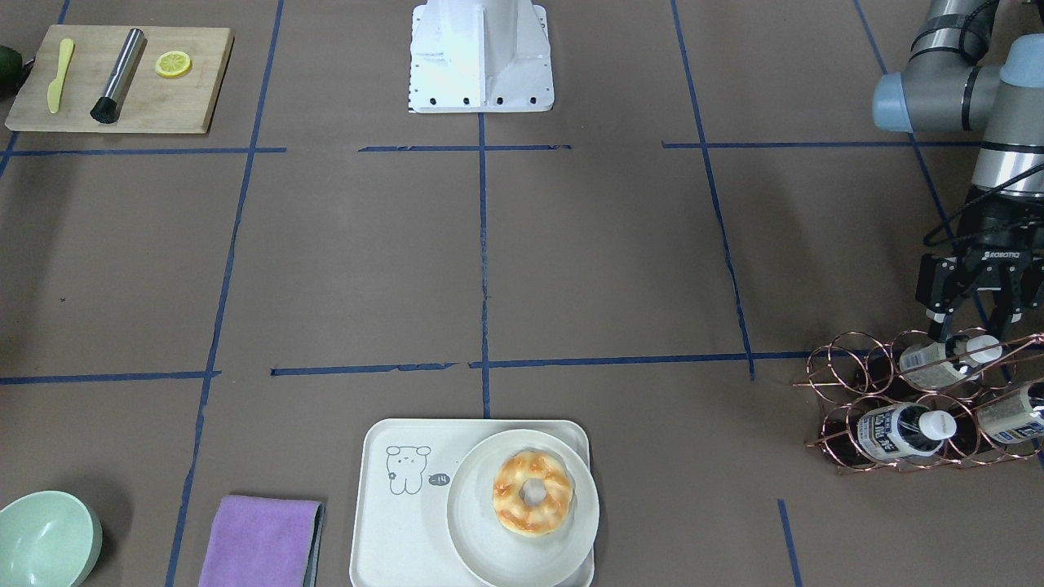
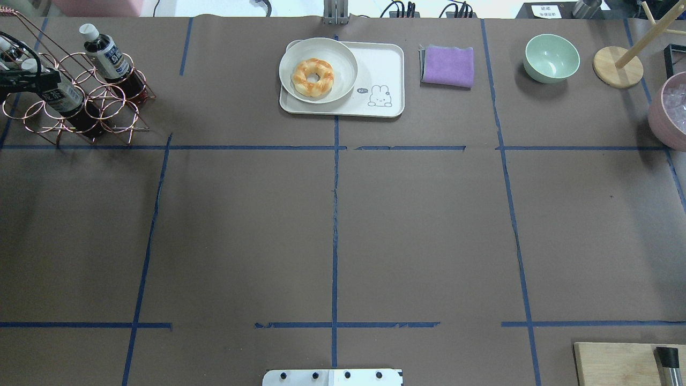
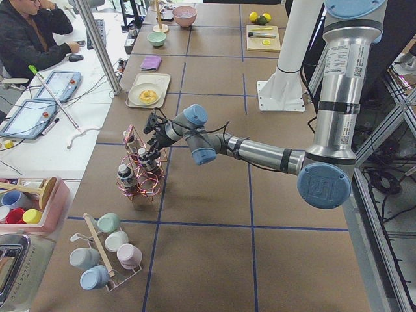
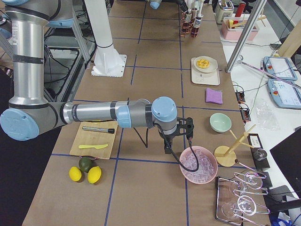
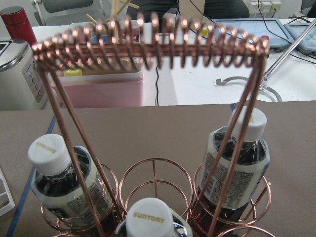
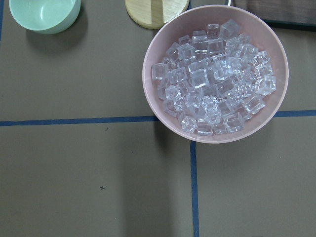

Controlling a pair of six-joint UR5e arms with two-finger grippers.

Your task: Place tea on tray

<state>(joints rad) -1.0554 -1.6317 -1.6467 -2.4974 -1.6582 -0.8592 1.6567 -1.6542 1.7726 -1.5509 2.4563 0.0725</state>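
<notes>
The left gripper takes hold of the white cap [image 1: 984, 349] [image 5: 149, 217] next, since copper wire rings close around the tea bottle's body and the cap stands above the rings.
Three tea bottles stand in a copper wire rack [image 1: 840, 383] at the table's edge on my left. My left gripper [image 1: 972, 330] is open and hangs just above the rear tea bottle [image 1: 938, 363], its fingers either side of the white cap. In the left wrist view that cap [image 5: 148, 222] is at the bottom centre, with two other bottles [image 5: 59, 182] [image 5: 239, 163] beside it. The cream tray [image 1: 408, 522] with the animal drawing lies far from the rack. My right gripper [image 4: 178, 136] hovers over a pink ice bowl; it is open.
A round white plate [image 1: 473, 530] with a donut [image 1: 533, 493] covers half the tray. A purple cloth [image 1: 261, 542] and a green bowl [image 1: 45, 538] lie beside the tray. The pink bowl of ice [image 6: 215, 74] is under my right wrist. A wooden board [image 1: 122, 81] holds tools.
</notes>
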